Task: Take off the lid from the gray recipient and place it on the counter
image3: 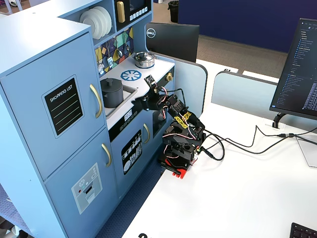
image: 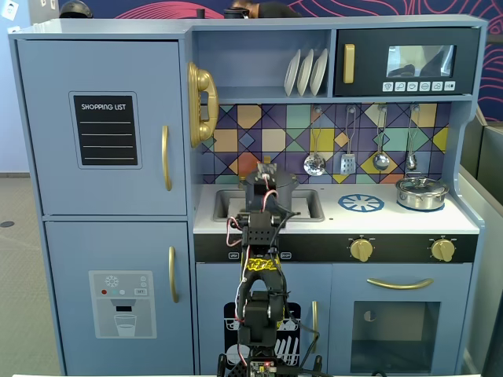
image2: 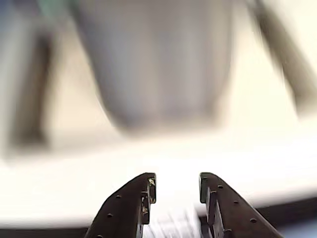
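Note:
The gripper grabs the lid's small knob next, to lift the lid off the gray recipient and set the lid on the counter.
The gray recipient (image: 267,192) stands in the inset sink at the left of the white counter (image: 393,221). The dark-gray lid (image: 266,173) with its small knob sits on top of it. In the other fixed view the recipient (image3: 113,94) and its lid (image3: 111,81) show the same. My gripper (image: 264,214) is at the counter's front edge, just in front of the recipient, and it also shows in the other fixed view (image3: 137,101). In the wrist view my gripper (image2: 177,181) is open and empty, with the blurred recipient (image2: 158,59) ahead beyond the white counter (image2: 74,188).
A shiny silver pot (image: 421,192) stands at the counter's right end, with the blue burner print (image: 361,203) between it and the sink. Utensils (image: 348,161) hang on the back wall. A monitor (image3: 297,64) and cables (image3: 237,144) are on the white desk.

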Controlling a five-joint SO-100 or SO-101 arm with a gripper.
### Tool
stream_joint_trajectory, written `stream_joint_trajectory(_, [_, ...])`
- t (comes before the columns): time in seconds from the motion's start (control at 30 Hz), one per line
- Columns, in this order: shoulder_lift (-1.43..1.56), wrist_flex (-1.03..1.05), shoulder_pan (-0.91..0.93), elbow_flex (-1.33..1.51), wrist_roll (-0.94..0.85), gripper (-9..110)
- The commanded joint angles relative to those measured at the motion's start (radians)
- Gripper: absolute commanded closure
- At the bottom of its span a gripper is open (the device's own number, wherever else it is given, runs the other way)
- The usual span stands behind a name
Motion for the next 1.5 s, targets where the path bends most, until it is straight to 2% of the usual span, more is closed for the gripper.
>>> stream_joint_trajectory(0.0, [-0.040,-0.107,-0.020,-0.115,-0.023,102])
stream_joint_trajectory(0.23, [-0.143,-0.276,-0.023,-0.153,-0.054,98])
stream_joint_trajectory(0.6, [-0.376,-0.529,0.023,-0.202,-0.014,80])
stream_joint_trajectory(1.17, [-0.646,-0.752,0.055,-0.273,-0.067,82])
stream_joint_trajectory(1.47, [-0.772,-0.778,0.067,-0.367,-0.075,83])
